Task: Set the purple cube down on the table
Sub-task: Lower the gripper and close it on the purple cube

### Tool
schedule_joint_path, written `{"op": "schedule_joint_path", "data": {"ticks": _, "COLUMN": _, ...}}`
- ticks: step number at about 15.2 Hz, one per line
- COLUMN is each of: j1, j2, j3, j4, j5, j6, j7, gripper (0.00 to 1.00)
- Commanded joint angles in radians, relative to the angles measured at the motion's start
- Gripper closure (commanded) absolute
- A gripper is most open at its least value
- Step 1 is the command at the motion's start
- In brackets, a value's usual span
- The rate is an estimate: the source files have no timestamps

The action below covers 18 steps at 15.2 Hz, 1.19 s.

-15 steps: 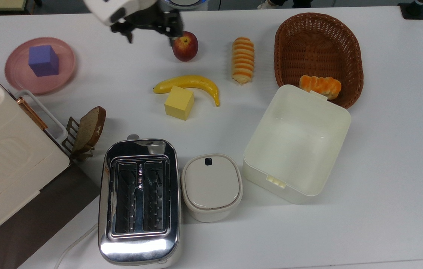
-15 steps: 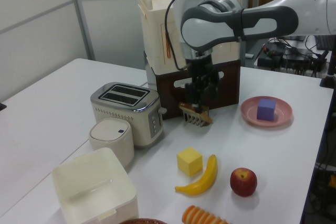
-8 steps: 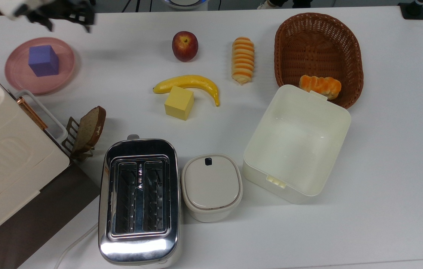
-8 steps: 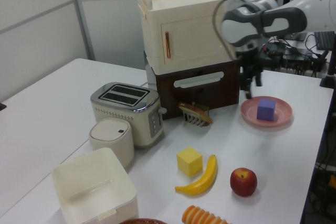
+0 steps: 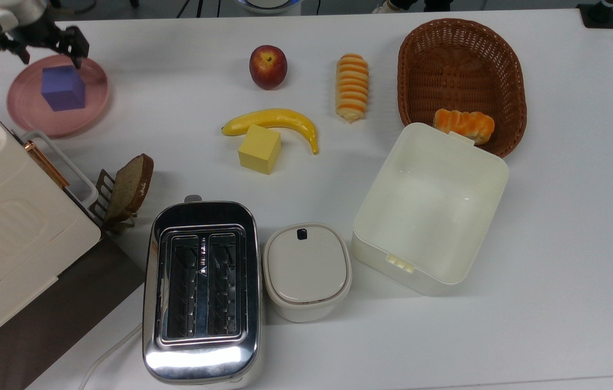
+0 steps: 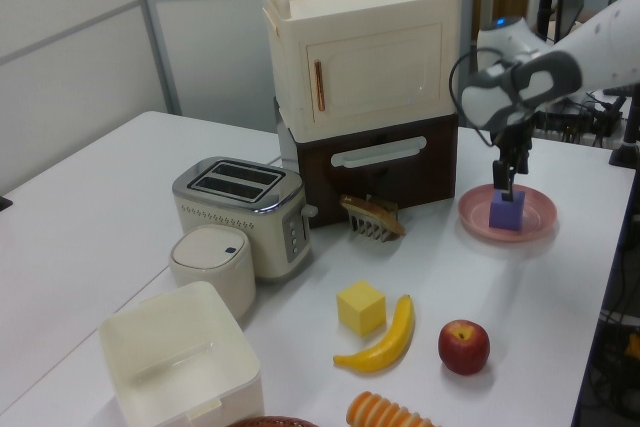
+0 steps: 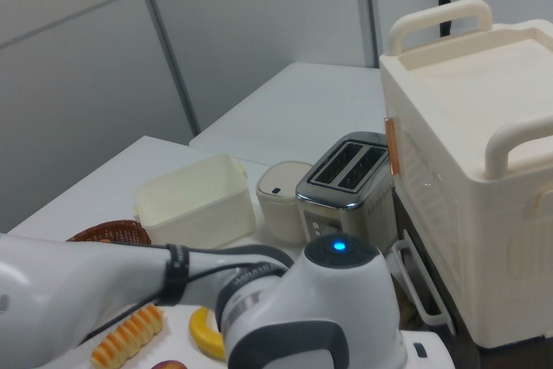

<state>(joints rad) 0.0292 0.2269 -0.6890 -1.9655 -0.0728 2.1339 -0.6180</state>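
Note:
I need to put the cube on the table, so next I should grab the purple cube (image 5: pixel 62 87) by its upper sides with my gripper.
The purple cube (image 5: pixel 62 87) sits on the round pink plate (image 5: pixel 24 108) at the top view's far left, close to the back edge of the white table (image 5: pixel 176 97). My gripper (image 5: pixel 46 54) hangs directly above the cube, open, its two dark fingers spread wider than the cube. In the left view the gripper (image 6: pixel 508 179) reaches down to the top of the cube (image 6: pixel 507 212), which rests on the plate (image 6: pixel 470 212). I cannot tell whether the fingertips touch it.
A cream cabinet (image 5: pixel 8 216) stands just in front of the plate, with a bread slice (image 5: pixel 130 187) in a rack beside it. An apple (image 5: pixel 268 66), banana (image 5: pixel 273 120) and yellow cube (image 5: pixel 259 148) lie mid-table. Toaster (image 5: pixel 201 287), lidded pot (image 5: pixel 307 271), white box (image 5: pixel 431 206) and basket (image 5: pixel 460 70) fill the rest.
My gripper has swept from beside the apple to the top view's left and come down over the pink plate, ending just above the purple cube. The cube has not moved.

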Motion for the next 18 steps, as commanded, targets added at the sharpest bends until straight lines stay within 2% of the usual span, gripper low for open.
{"op": "schedule_joint_path", "data": {"ticks": 1, "j1": 0.017, "j2": 0.074, "j3": -0.015, "j4": -0.007, "j5": -0.005, "j6": 0.086, "j7": -0.012, "gripper": 0.00}}
{"op": "schedule_joint_path", "data": {"ticks": 5, "j1": 0.018, "j2": 0.117, "j3": -0.014, "j4": -0.004, "j5": -0.001, "j6": 0.107, "j7": -0.011, "gripper": 0.00}}
{"op": "schedule_joint_path", "data": {"ticks": 6, "j1": 0.018, "j2": 0.118, "j3": -0.014, "j4": -0.004, "j5": -0.001, "j6": 0.110, "j7": -0.012, "gripper": 0.07}}
{"op": "schedule_joint_path", "data": {"ticks": 7, "j1": 0.018, "j2": 0.117, "j3": -0.014, "j4": -0.003, "j5": 0.001, "j6": 0.109, "j7": -0.012, "gripper": 0.26}}
{"op": "schedule_joint_path", "data": {"ticks": 8, "j1": 0.018, "j2": 0.111, "j3": -0.014, "j4": 0.000, "j5": 0.001, "j6": 0.106, "j7": -0.016, "gripper": 0.50}}
{"op": "schedule_joint_path", "data": {"ticks": 9, "j1": 0.020, "j2": 0.101, "j3": -0.014, "j4": 0.001, "j5": 0.002, "j6": 0.097, "j7": -0.026, "gripper": 0.70}}
{"op": "schedule_joint_path", "data": {"ticks": 10, "j1": 0.021, "j2": 0.080, "j3": -0.014, "j4": 0.001, "j5": 0.005, "j6": 0.092, "j7": -0.034, "gripper": 0.84}}
{"op": "schedule_joint_path", "data": {"ticks": 11, "j1": 0.021, "j2": 0.063, "j3": -0.014, "j4": 0.002, "j5": 0.007, "j6": 0.058, "j7": -0.035, "gripper": 0.88}}
{"op": "schedule_joint_path", "data": {"ticks": 14, "j1": 0.031, "j2": -0.001, "j3": -0.004, "j4": 0.049, "j5": 0.013, "j6": -0.079, "j7": -0.026, "gripper": 0.88}}
{"op": "schedule_joint_path", "data": {"ticks": 16, "j1": 0.079, "j2": -0.024, "j3": 0.009, "j4": 0.053, "j5": 0.031, "j6": -0.118, "j7": -0.003, "gripper": 0.86}}
{"op": "schedule_joint_path", "data": {"ticks": 18, "j1": 0.127, "j2": -0.021, "j3": 0.051, "j4": 0.050, "j5": 0.045, "j6": -0.120, "j7": 0.117, "gripper": 0.84}}
